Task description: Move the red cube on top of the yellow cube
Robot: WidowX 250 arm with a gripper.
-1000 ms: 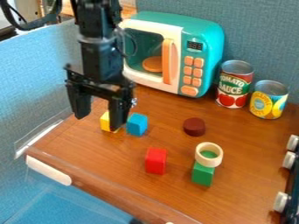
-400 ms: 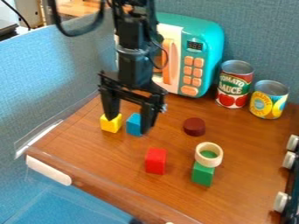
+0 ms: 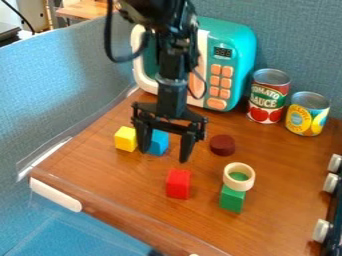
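Observation:
The red cube (image 3: 178, 184) should be grabbed next by its opposite sides with my gripper, so that I can set it on top of the yellow cube.
My gripper (image 3: 163, 156) hangs open over the middle left of the table, its two fingers spread apart with nothing held. The red cube (image 3: 178, 184) stands on the wood toward the front, below and slightly right of the gripper in the view. To the left of the gripper is the yellow cube (image 3: 125, 139), with nothing on top of it. A blue cube (image 3: 158, 142) shows between the fingers, partly covered by the left one.
A green block (image 3: 232, 199) with a cream ring (image 3: 239, 176) on it stands right of the red cube. A dark red disc (image 3: 222, 145) lies behind them. The toy microwave (image 3: 234, 55) and two cans (image 3: 268, 96) line the back. The wooden table (image 3: 280, 165) has raised clear edging at front left.
The gripper has moved right and somewhat toward the front, away from above the yellow cube, which now shows fully. The cubes have stayed where they were.

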